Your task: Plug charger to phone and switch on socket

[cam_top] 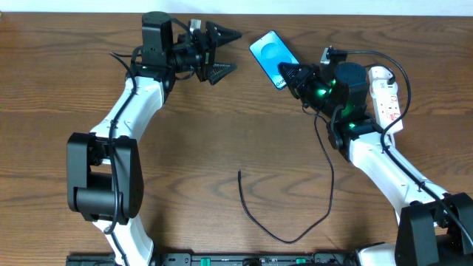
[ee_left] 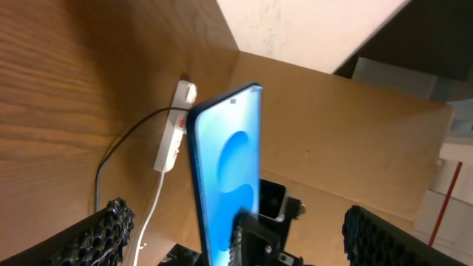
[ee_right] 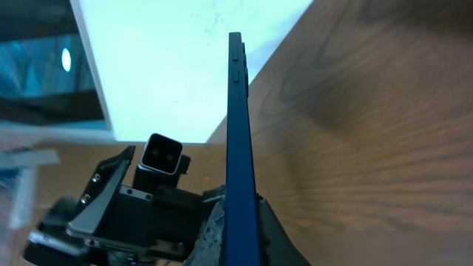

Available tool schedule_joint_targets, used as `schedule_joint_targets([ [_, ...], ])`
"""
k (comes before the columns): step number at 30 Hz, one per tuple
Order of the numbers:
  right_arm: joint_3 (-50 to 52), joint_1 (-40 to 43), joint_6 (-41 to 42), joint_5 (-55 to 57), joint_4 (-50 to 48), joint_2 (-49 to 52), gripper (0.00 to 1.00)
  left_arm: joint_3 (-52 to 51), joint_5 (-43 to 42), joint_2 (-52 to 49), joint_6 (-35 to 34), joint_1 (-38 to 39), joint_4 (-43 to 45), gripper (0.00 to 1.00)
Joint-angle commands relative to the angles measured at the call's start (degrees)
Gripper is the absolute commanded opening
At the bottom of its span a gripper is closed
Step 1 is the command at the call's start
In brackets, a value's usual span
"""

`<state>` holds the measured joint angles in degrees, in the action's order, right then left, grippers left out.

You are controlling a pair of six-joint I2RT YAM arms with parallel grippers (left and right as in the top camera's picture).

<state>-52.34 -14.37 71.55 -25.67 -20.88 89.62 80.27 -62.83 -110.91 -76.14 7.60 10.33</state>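
My left gripper should move about 2 cm to the right and about 2 cm up next before closing on the phone, as bare table shows between the gripper's fingers and the phone's near edge in the overhead view.
My right gripper (cam_top: 290, 76) is shut on the lower end of the phone (cam_top: 272, 55) and holds it lifted and tilted at the back centre. The phone's blue screen faces my left wrist view (ee_left: 230, 159); in the right wrist view it is edge-on (ee_right: 238, 125) between the jaws (ee_right: 240, 233). My left gripper (cam_top: 236, 52) is open and empty, just left of the phone, with its fingers spread just short of it (ee_left: 244, 240). The charger cable (cam_top: 295, 235) loops on the table, its tip (cam_top: 239, 172) free. The white socket strip (cam_top: 386, 96) lies at the right, also seen in the left wrist view (ee_left: 171, 125).
The charger cable runs up under my right arm toward the strip; its plug is hidden. The strip's thick white cord (ee_left: 151, 210) trails along the table. The table's back edge (cam_top: 332, 15) is close behind both grippers.
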Motion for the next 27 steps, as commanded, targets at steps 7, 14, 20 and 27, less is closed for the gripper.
schedule_joint_targets([
  [7, -0.94, -0.72, 15.93, -0.96, -5.99, 0.2, 0.01, 0.09, 3.52, 1.51, -3.5, -0.13, 3.56, 0.92],
  [14, -0.94, -3.87, 21.81, 3.17, -7.02, 0.2, 0.01, 0.09, 4.7, 1.51, -7.04, -0.13, 9.73, 0.92],
  [20, -0.94, -6.54, 23.82, 5.4, -11.5, 0.17, 0.01, 0.09, 5.92, 1.51, -7.17, -0.13, 10.14, 0.92],
  [27, -0.94, -9.05, 26.93, 7.19, -11.98, 0.2, 0.01, 0.09, 6.6, 1.51, -7.17, 0.94, 10.19, 0.92],
])
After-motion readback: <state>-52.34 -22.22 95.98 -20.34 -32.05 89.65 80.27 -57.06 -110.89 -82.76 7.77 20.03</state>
